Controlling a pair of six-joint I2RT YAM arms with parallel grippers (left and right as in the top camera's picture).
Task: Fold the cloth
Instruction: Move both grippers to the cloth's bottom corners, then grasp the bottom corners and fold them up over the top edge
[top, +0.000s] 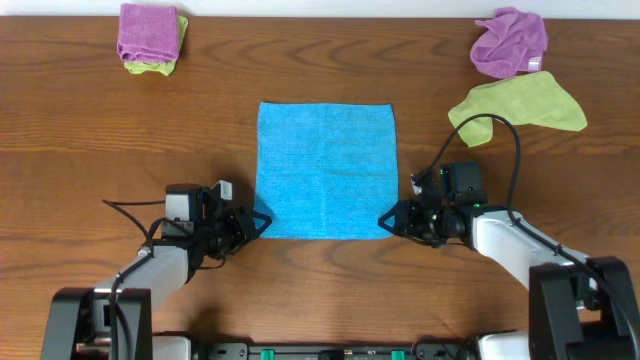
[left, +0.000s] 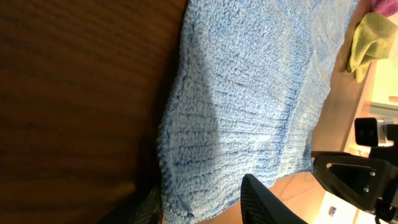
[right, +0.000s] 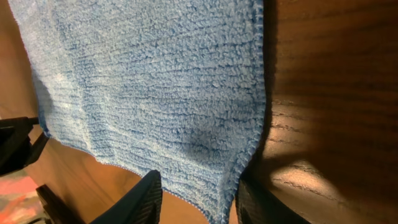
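Note:
I need to fold the cloth's near edge onto its far edge, so next I should grab the cloth's near corner opposite the right gripper's corner with my left gripper.
The cloth is a sky-blue towel lying flat and square in the middle of the wooden table. My left gripper sits at its near left corner, and my right gripper at its near right corner. In the left wrist view the cloth corner lies between the spread fingers of the left gripper, with bare table showing beside it. In the right wrist view the cloth corner likewise lies between the two parted fingers of the right gripper. Both grippers are open, low at table level.
A folded purple cloth rests on a lime-green one at the far left. At the far right lie a crumpled purple cloth and a lime-green cloth. The right arm's black cable arches near the green cloth.

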